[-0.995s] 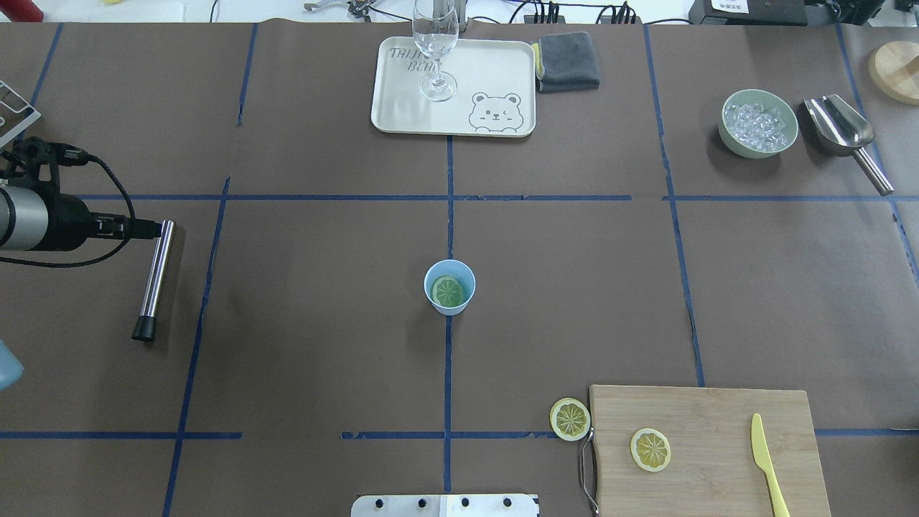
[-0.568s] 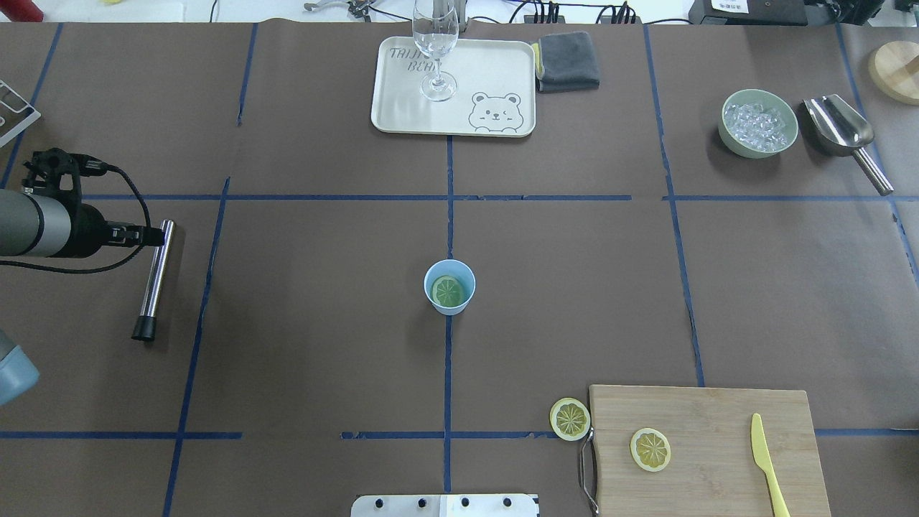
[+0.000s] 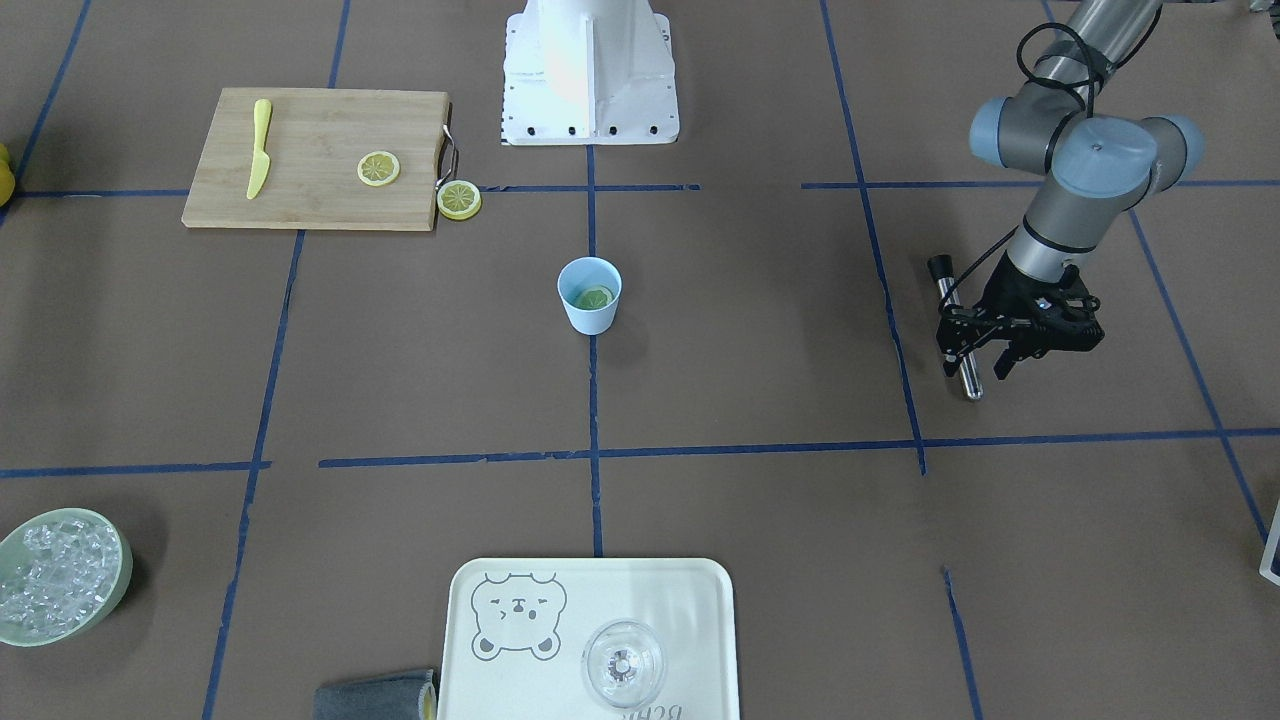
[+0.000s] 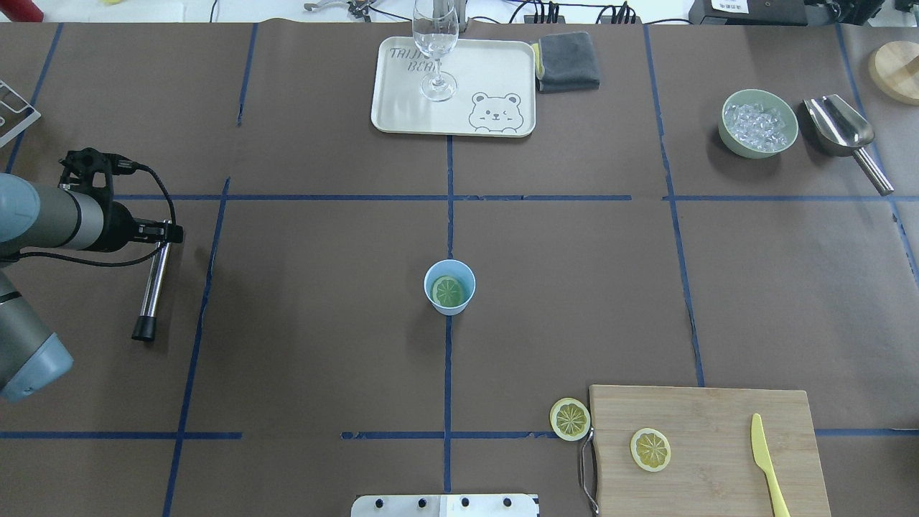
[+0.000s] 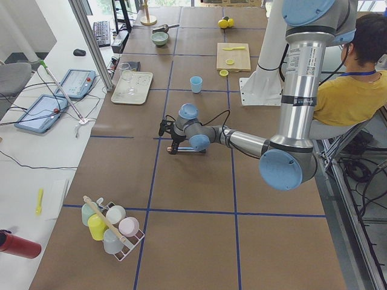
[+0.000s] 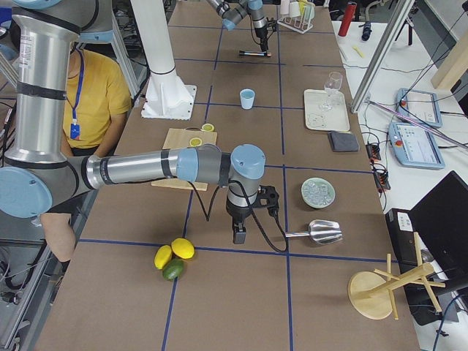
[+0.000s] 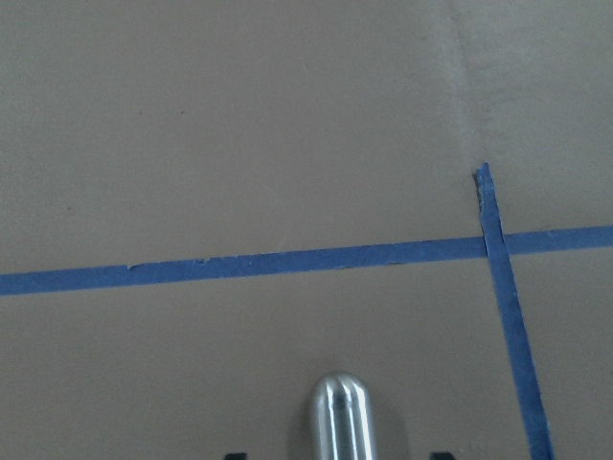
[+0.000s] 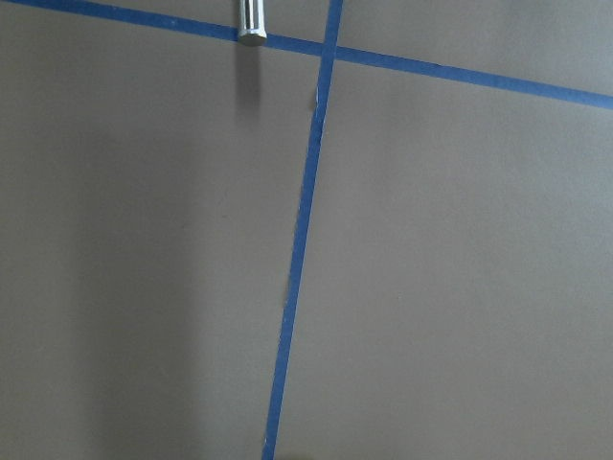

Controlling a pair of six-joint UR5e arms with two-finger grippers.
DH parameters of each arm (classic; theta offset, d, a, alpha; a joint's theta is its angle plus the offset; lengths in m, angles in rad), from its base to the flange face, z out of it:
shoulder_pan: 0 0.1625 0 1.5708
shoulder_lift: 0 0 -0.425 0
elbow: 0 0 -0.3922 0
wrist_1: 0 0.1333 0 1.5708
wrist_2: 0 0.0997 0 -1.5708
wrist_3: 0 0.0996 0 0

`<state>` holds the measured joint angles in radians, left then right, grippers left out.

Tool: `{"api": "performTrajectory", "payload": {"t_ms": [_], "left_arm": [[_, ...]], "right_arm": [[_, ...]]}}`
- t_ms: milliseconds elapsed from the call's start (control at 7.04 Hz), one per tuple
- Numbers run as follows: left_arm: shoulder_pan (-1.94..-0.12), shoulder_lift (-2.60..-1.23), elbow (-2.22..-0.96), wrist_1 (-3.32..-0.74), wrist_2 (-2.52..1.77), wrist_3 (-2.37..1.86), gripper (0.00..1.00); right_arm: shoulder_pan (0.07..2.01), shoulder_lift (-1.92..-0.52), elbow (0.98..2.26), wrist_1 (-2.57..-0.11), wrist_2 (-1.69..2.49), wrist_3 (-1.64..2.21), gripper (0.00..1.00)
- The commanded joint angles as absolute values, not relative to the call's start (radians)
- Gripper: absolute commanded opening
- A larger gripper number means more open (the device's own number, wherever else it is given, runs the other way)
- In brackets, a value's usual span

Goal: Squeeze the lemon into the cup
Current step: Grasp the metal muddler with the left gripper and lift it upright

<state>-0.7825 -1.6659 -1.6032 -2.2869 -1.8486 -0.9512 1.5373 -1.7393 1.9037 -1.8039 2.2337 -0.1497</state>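
My left gripper will press the lemon slice inside the light-blue cup [image 3: 593,298] next, so it will grab the metal rod by its silver body [image 3: 967,367].
The light-blue cup [image 4: 449,287] stands at the table's middle, also in the front view [image 3: 589,295]. A lemon slice [image 4: 448,291] lies flat inside it. One more slice [image 4: 570,418] lies on the table at the board's corner and another [image 4: 650,449] on the board. My left gripper [image 4: 169,233] is open, low at the far left, its jaws on either side of the upper end of a metal rod [image 4: 152,287]; the rod tip shows in the left wrist view [image 7: 340,422]. My right gripper [image 6: 238,238] shows only in the exterior right view; I cannot tell its state.
A wooden cutting board [image 4: 711,416] with a yellow knife [image 4: 764,459] lies front right. A tray [image 4: 502,64] with a clear glass [image 4: 435,43] and a grey cloth [image 4: 567,61] are at the back. A green bowl of ice [image 4: 759,122] and a metal scoop [image 4: 840,129] are back right.
My left arm has swung further into view and its gripper has moved right, onto the rod's upper end. The cup and slices have not moved.
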Motion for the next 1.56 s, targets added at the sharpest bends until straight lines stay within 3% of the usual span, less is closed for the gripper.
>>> {"api": "performTrajectory", "payload": {"t_ms": [0, 142, 284, 852, 1137, 1421], "left_arm": [[-0.761, -1.674, -1.588, -2.287, -1.848, -0.951, 0.66], [-0.761, -1.672, -1.589, -2.289, -1.848, -0.951, 0.46], [-0.761, -1.671, -1.594, -2.290, -1.848, -0.943, 0.00], [-0.765, -1.674, -1.647, -2.292, -1.850, -0.839, 0.00], [-0.762, -1.850, -1.700, -2.350, -1.757, -0.841, 0.00], [-0.759, -1.917, -1.701, -2.493, -1.738, -0.841, 0.00]], "right_arm": [[1.543, -1.738, 1.904, -1.804, 2.233, -0.150, 1.00], [1.545, -1.738, 1.904, -1.804, 2.233, -0.150, 1.00], [1.545, -1.738, 1.904, -1.804, 2.233, -0.150, 1.00], [1.545, -1.736, 1.904, -1.804, 2.232, -0.147, 1.00], [1.543, -1.736, 1.902, -1.804, 2.233, -0.146, 1.00], [1.545, -1.735, 1.890, -1.802, 2.233, -0.146, 1.00]]}}
